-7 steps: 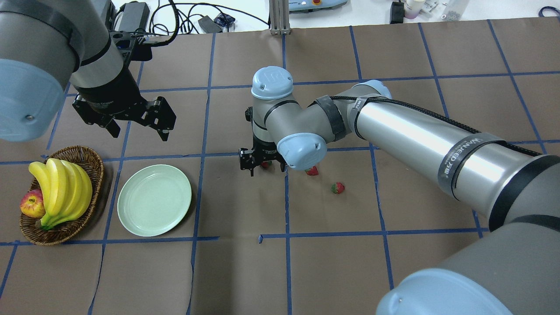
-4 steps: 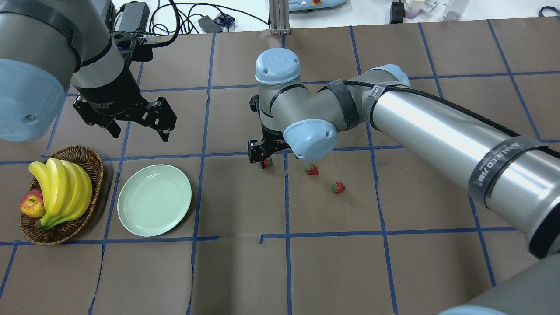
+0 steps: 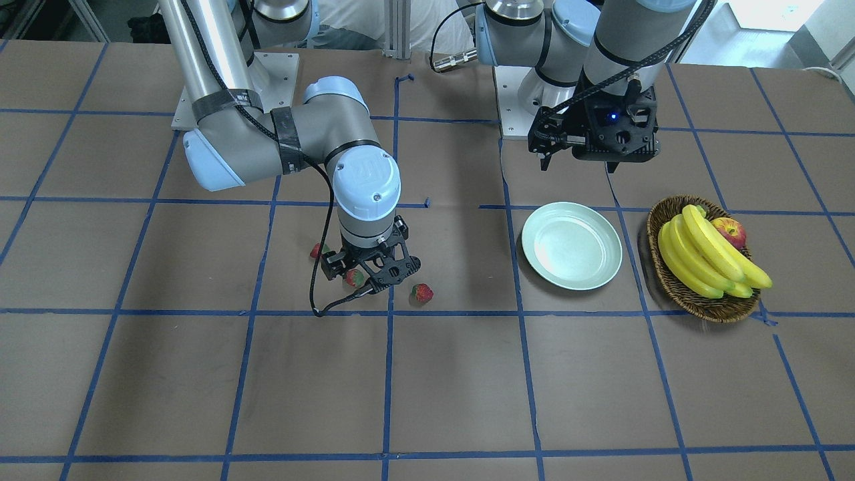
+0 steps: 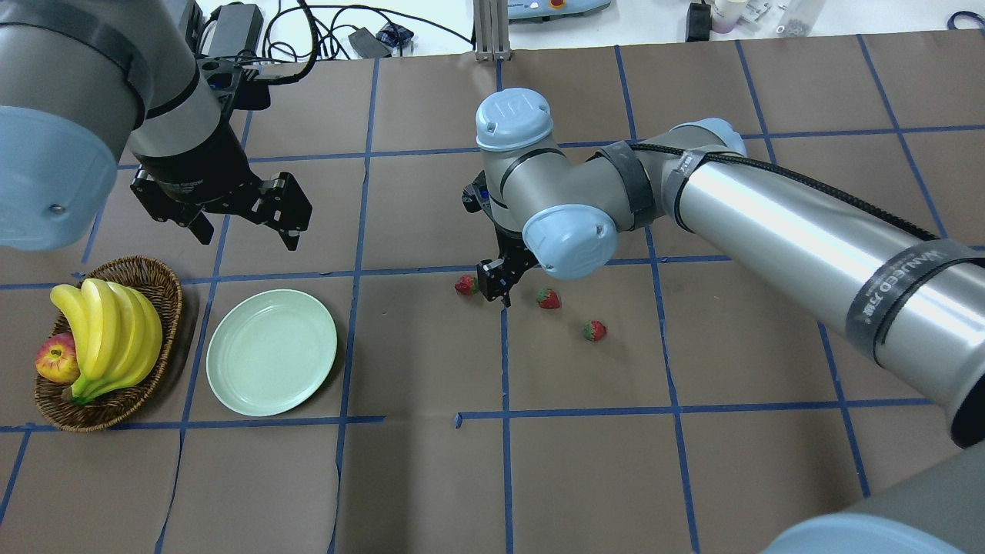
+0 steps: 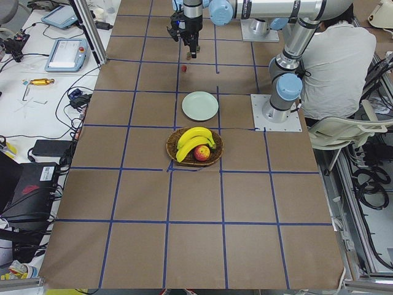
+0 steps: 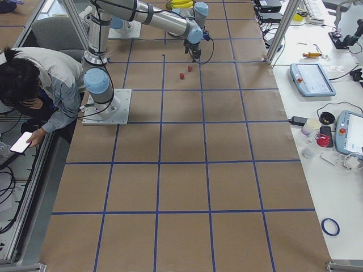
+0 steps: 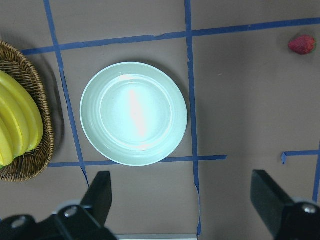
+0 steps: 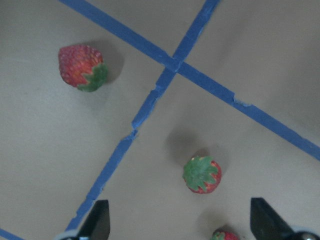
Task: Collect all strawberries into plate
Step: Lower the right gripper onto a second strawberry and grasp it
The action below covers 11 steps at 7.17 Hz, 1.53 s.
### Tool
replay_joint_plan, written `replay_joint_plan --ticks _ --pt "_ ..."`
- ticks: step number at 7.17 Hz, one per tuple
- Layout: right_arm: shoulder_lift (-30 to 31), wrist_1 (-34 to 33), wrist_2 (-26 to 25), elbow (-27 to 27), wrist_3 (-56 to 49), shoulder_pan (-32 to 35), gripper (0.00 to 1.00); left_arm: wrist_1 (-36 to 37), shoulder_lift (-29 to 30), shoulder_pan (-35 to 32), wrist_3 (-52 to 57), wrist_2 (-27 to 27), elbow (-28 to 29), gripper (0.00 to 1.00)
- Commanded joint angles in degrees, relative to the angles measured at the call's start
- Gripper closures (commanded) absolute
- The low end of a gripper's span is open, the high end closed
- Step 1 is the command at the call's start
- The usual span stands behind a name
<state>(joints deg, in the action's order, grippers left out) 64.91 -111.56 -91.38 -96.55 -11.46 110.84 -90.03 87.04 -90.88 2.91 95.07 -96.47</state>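
Note:
The right gripper picks up the strawberry just ahead by its red body below the leafy cap (image 3: 353, 279) next, to collect it into the plate (image 3: 571, 245).
Three strawberries lie on the brown table: a left one (image 4: 465, 285), a middle one (image 4: 548, 298) and a right one (image 4: 593, 331). My right gripper (image 4: 496, 282) hangs low between the left and middle ones, open and empty. In the right wrist view its fingers (image 8: 97, 220) stand wide apart, with one strawberry (image 8: 201, 175) just ahead of them and another (image 8: 80, 67) further off. The pale green plate (image 4: 271, 352) sits empty at the left. My left gripper (image 4: 245, 225) hovers open and empty beyond the plate, which shows in the left wrist view (image 7: 134, 113).
A wicker basket (image 4: 165, 286) with bananas (image 4: 108, 331) and an apple (image 4: 55, 358) stands left of the plate. Blue tape lines cross the table. Cables and devices lie past the far edge.
My right gripper has moved right, away from the left strawberry, which now lies uncovered on the table. The left arm has not moved.

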Motion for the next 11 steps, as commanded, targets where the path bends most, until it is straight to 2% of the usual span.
replay_joint_plan --ticks 1,2,4,6,7,8,11 --pt "-1.1 -0.32 -2.57 -1.53 -3.38 -0.62 0.0 -0.06 0.06 -0.09 -0.62 -0.06 -0.03 0.0" --pt "-1.71 -0.67 -2.4 -1.71 -3.22 -0.63 0.0 -0.06 0.06 -0.17 -0.88 -0.14 -0.12 0.0" --pt "-3.38 -2.68 -2.22 -2.33 -3.13 -0.63 0.09 -0.06 0.23 -0.26 -0.97 -0.32 -0.12 0.0" --pt "-3.91 -3.31 -2.4 -2.51 -3.13 -0.63 0.43 -0.06 0.32 -0.35 -0.97 -0.5 -0.21 0.0" --pt "-4.0 -3.31 -2.49 -2.51 -2.95 -0.63 0.66 -0.06 0.32 -0.35 -0.97 -0.5 -0.21 0.0" --pt "-4.09 -3.31 -2.57 -2.51 -2.6 -0.63 0.99 -0.06 0.32 -0.35 -0.97 -0.5 -0.21 0.0" --pt "-3.22 -3.23 -2.66 -1.37 3.52 -0.63 1.0 -0.06 0.32 -0.35 -0.97 -0.5 -0.21 0.0"
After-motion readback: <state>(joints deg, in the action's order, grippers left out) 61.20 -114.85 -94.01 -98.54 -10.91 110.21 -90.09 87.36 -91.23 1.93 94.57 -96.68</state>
